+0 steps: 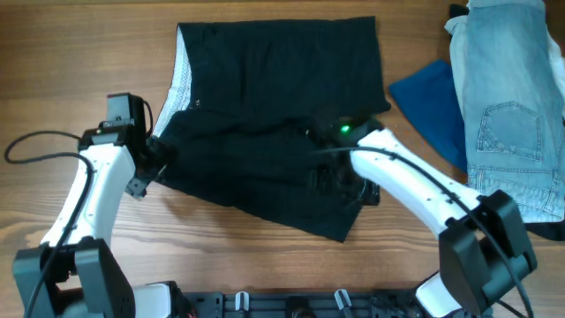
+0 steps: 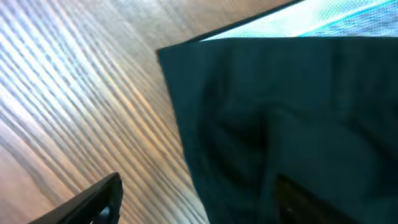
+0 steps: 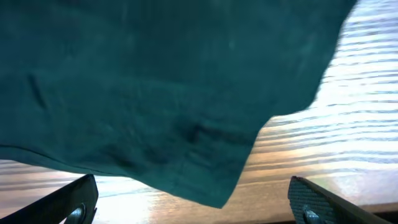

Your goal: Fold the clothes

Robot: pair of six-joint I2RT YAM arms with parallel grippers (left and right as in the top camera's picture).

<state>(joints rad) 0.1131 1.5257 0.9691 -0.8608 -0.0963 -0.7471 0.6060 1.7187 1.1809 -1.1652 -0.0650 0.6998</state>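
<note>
The right gripper grabs the black shorts' loose cloth corner [image 1: 341,230] [image 3: 214,191] next, opposite the shorts' edge at my left gripper, to stretch and fold them evenly.
The black shorts [image 1: 274,97] lie spread on the wooden table, partly folded over, with the pale grey-white inner waistband [image 1: 181,84] showing at the left edge. My left gripper [image 1: 152,166] is open at the shorts' left edge. In the left wrist view one finger is over bare wood and the other over the black cloth [image 2: 280,112], with the left gripper [image 2: 199,208] straddling the cloth's edge and the waistband [image 2: 329,12] at the top. My right gripper [image 1: 349,187] is over the shorts' lower right part. In the right wrist view the right gripper [image 3: 196,210] is open, a cloth corner [image 3: 205,180] lying on the table below, between its fingers.
Light-blue denim jeans [image 1: 512,106] lie at the table's right side, over a bright blue cloth [image 1: 433,106]. Bare wood [image 1: 88,53] shows to the left of the shorts and along the front edge.
</note>
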